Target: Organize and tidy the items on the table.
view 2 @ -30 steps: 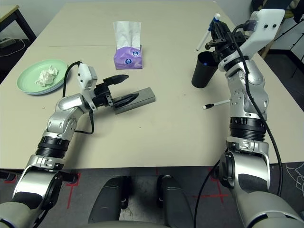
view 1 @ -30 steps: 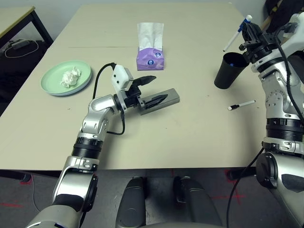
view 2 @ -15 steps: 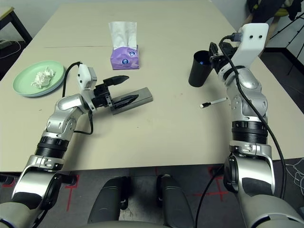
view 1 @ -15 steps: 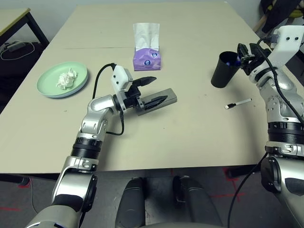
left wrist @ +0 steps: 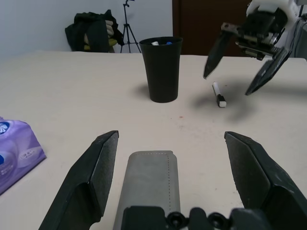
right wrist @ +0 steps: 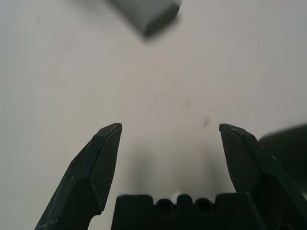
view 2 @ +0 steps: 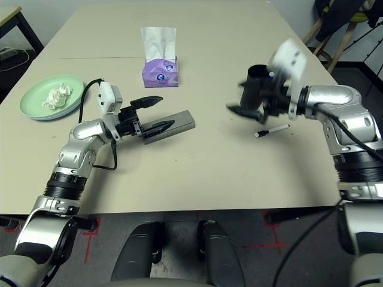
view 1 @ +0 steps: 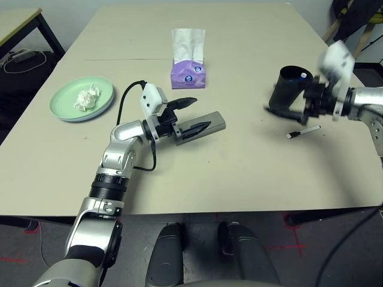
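Observation:
My right fingers are above the white pen (view 1: 303, 131) and would miss; they must lower, then close.
A grey glasses case (view 1: 200, 124) lies mid-table, and my left gripper (view 1: 201, 112) stands open with a finger on either side of its near end (left wrist: 148, 182). The black cup (view 1: 291, 89) stands upright at the right, with pen tips (left wrist: 160, 43) showing inside. A small white pen (view 1: 303, 131) lies on the table just in front of it. My right gripper (left wrist: 226, 85) hovers open and empty low over that pen, beside the cup, pointing towards the case (right wrist: 144, 12). A crumpled white tissue (view 1: 88, 97) sits on the pale green plate (view 1: 63, 106) at the left.
A purple tissue box (view 1: 188, 72) stands behind the case. A thin seam (view 1: 125, 59) crosses the table's far part. A smaller tan desk (view 1: 18, 18) with black legs is at the far left, with cables on the floor below it.
My right gripper held a pen above the cup, opened, and the pen is now in the cup. That arm has swung down in front of the cup. The left arm is still.

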